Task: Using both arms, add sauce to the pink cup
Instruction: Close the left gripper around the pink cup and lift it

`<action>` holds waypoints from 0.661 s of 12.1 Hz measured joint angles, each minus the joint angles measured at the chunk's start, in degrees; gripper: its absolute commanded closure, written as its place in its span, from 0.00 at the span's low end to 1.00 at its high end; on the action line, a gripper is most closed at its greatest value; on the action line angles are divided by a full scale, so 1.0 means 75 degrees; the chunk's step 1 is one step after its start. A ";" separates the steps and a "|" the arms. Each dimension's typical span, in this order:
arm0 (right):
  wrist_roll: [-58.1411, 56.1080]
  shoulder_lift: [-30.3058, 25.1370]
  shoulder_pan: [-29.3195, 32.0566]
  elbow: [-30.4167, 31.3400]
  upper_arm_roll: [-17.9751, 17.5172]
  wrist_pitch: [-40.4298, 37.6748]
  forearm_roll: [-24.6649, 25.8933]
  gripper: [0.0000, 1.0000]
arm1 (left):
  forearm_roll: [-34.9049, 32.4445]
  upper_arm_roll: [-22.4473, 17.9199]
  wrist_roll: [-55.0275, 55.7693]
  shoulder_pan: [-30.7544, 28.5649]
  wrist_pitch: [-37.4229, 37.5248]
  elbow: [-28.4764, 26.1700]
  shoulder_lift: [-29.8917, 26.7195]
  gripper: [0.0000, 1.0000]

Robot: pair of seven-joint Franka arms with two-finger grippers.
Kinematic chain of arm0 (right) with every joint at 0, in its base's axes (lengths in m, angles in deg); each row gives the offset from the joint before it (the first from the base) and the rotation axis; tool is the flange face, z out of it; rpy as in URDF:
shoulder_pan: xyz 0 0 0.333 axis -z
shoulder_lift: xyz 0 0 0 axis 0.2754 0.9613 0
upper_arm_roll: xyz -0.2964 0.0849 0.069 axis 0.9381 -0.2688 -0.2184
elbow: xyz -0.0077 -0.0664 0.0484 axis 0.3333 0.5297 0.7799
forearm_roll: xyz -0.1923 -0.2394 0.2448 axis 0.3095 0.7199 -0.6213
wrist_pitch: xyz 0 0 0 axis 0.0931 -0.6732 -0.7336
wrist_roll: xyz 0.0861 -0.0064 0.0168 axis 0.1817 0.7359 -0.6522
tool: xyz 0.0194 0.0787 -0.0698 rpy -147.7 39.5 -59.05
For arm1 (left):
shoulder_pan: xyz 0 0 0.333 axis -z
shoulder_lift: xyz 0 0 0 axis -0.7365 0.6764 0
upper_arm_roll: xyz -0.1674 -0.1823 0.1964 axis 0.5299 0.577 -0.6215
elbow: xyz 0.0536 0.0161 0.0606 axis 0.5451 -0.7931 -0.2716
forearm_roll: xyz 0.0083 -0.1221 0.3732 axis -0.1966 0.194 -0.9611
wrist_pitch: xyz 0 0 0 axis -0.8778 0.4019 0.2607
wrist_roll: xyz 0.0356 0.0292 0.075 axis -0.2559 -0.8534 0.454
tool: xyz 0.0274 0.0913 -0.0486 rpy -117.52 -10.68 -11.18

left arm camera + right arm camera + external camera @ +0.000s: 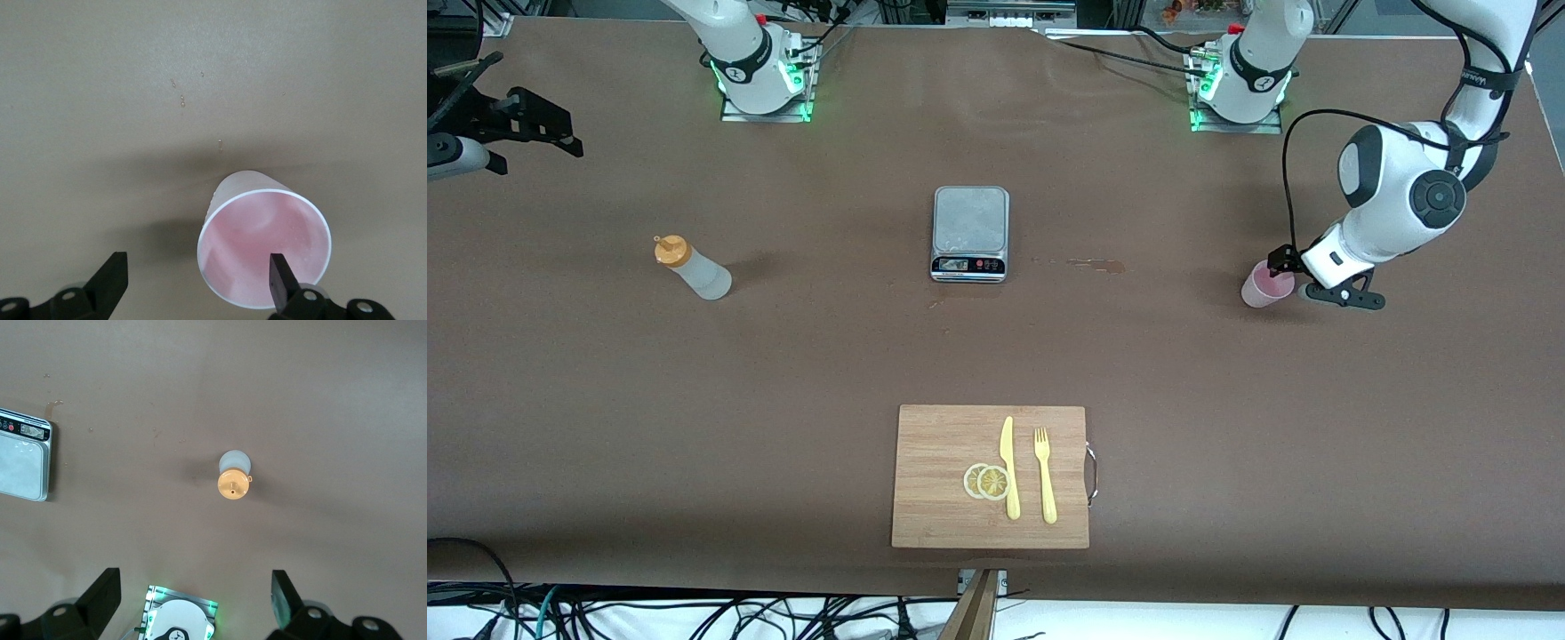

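Observation:
The pink cup's opening (1275,284) should stay free to take the sauce. My left gripper will therefore grab the pink cup by its rim (1293,284) next.
The pink cup (1266,287) stands upright and empty at the left arm's end of the table. My left gripper (1285,265) is open just above it. In the left wrist view one finger (281,275) lies over the cup's mouth (263,250) and the other finger stands well outside, so one side of the rim lies between them. The sauce bottle (694,269), whitish with an orange cap, stands at the right arm's end of the table. My right gripper (534,120) is open and empty, high in the air; its wrist view shows the bottle (233,477) far below.
A silver scale (970,233) sits mid-table, between the bottle and the cup. A wooden cutting board (943,444) with lemon slices, a yellow knife and a fork lies nearer the front camera. A small puddle of clear liquid lies on the table beside the scale.

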 measured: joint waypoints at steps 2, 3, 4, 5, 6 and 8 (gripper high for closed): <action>-0.0076 0.0001 0.0000 0.0021 0.0000 0.0007 0.0001 0.00 | 0.0000 0.0000 -0.0004 0.0000 -0.0139 -0.0073 0.0085 0.36; -0.0179 0.0001 0.0002 0.0041 0.0000 0.0028 0.0002 0.00 | 0.0000 0.0000 -0.0004 0.0000 -0.0152 -0.0084 0.0105 0.53; -0.0235 0.0001 0.0006 0.0067 0.0002 0.0045 0.0004 0.00 | 0.0000 0.0000 -0.0005 0.0000 -0.0159 -0.0084 0.0112 0.68; -0.0257 0.0001 0.0006 0.0089 0.0003 0.0054 0.0006 0.00 | 0.0000 0.0000 -0.0005 0.0000 -0.0163 -0.0084 0.0112 0.84; -0.0265 0.0001 0.0006 0.0099 0.0003 0.0058 0.0007 0.00 | 0.0000 0.0000 -0.0005 0.0000 -0.0164 -0.0084 0.0112 0.98; -0.0326 0.0001 0.0006 0.0111 0.0003 0.0060 0.0008 0.00 | 0.0000 0.0000 -0.0005 0.0000 -0.0174 -0.0082 0.0112 1.00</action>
